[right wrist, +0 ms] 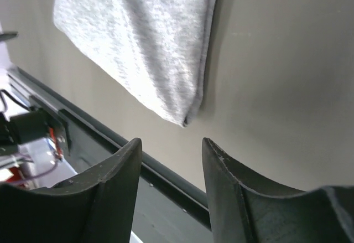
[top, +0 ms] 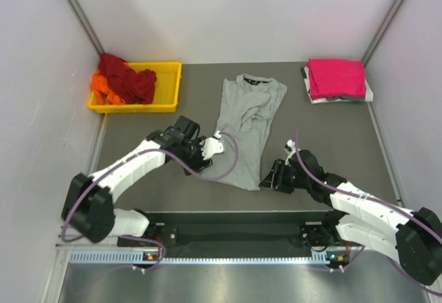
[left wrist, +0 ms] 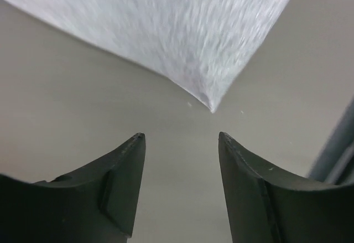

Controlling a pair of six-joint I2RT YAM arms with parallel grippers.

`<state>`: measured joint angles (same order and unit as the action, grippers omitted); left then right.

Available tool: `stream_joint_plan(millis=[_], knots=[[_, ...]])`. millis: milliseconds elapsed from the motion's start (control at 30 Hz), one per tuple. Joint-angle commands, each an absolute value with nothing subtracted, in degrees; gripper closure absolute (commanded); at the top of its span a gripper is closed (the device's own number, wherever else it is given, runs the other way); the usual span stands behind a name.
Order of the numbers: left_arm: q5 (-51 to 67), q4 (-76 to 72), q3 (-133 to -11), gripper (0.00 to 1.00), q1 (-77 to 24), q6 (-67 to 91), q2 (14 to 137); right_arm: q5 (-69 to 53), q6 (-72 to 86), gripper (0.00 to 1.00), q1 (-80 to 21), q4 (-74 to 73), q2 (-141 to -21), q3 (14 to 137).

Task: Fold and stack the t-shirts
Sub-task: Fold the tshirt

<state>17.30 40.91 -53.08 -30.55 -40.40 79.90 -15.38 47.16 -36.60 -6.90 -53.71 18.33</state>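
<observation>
The hem of the grey t-shirt is to be folded over toward the collar. My left gripper needs to grab the t-shirt by its near hem corner next.
A light heather-grey t-shirt [top: 243,125] with a dark collar lies on the table centre, folded long and narrow, collar at the far end. My left gripper [top: 205,157] is open and empty beside its near left corner; in the left wrist view that corner [left wrist: 213,107] points down just ahead of my gripper [left wrist: 181,136]. My right gripper [top: 271,178] is open and empty beside the near right corner [right wrist: 183,120], which lies just ahead of my gripper [right wrist: 171,141]. A folded magenta-pink t-shirt [top: 336,77] lies at the far right. Dark red [top: 128,76] and orange [top: 103,89] t-shirts lie in the tray.
A yellow plastic tray [top: 168,93] stands at the far left. The pink shirt rests on a white and dark folded cloth [top: 367,94]. White walls close in the left, far and right sides. A dark rail [top: 235,223] runs along the near table edge, also in the right wrist view [right wrist: 166,179].
</observation>
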Motion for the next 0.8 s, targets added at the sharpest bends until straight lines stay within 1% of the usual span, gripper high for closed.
stream_joint_plan(millis=[0, 33, 67, 167, 300, 500, 567, 600, 667, 700, 733, 767], knots=[[13.19, 33.61, -49.41, 0.39, -36.72, -45.96, 71.47, -14.5, 52.02, 0.52, -37.44, -1.61, -53.96, 17.67], [10.23, 31.4, -45.91, 0.38, -38.83, -47.36, 70.41, -14.24, 52.29, 0.51, -37.7, -0.97, -54.83, 17.67], [8.63, 28.59, -44.05, 0.35, -43.02, -48.24, 68.92, -14.06, 52.38, 0.51, -38.05, -0.62, -55.37, 17.84], [5.1, 21.9, -38.77, 0.31, -48.75, -52.02, 67.51, -14.32, 51.68, 0.5, -38.58, -0.44, -56.34, 19.16], [4.39, 16.36, -33.32, 0.29, -50.62, -57.21, 66.45, -14.85, 46.78, 0.48, -38.93, 0.71, -54.41, 20.21], [2.64, 7.83, -27.87, 0.31, -50.62, -60.03, 68.29, -12.05, 32.73, 0.45, -39.02, 0.09, -43.26, 20.48], [2.11, 4.85, -26.37, 0.34, -50.71, -59.94, 69.34, -10.99, 28.32, 0.44, -39.02, 0.09, -37.81, 20.48], [1.59, 3.96, -25.93, 0.36, -50.71, -59.94, 69.61, -10.64, 23.25, 0.44, -39.02, 0.44, -36.05, 20.57], [1.06, 2.82, -24.79, 0.43, -50.63, -59.5, 70.57, -9.93, 17.0, 0.45, -39.02, 1.05, -31.74, 20.57], [0.97, 2.29, -24.61, 0.48, -50.62, -59.24, 70.66, -9.84, 9.39, 0.45, -39.11, 1.23, -30.86, 20.83], [0.97, 2.02, -24.0, 0.54, -50.62, -58.89, 70.84, -9.84, 5.14, 0.45, -39.2, 0.88, -29.72, 21.0], [0.97, 1.85, -23.73, 0.69, -50.71, -58.63, 70.93, -10.02, 0.92, 0.46, -39.37, 0.27, -29.36, 21.18]])
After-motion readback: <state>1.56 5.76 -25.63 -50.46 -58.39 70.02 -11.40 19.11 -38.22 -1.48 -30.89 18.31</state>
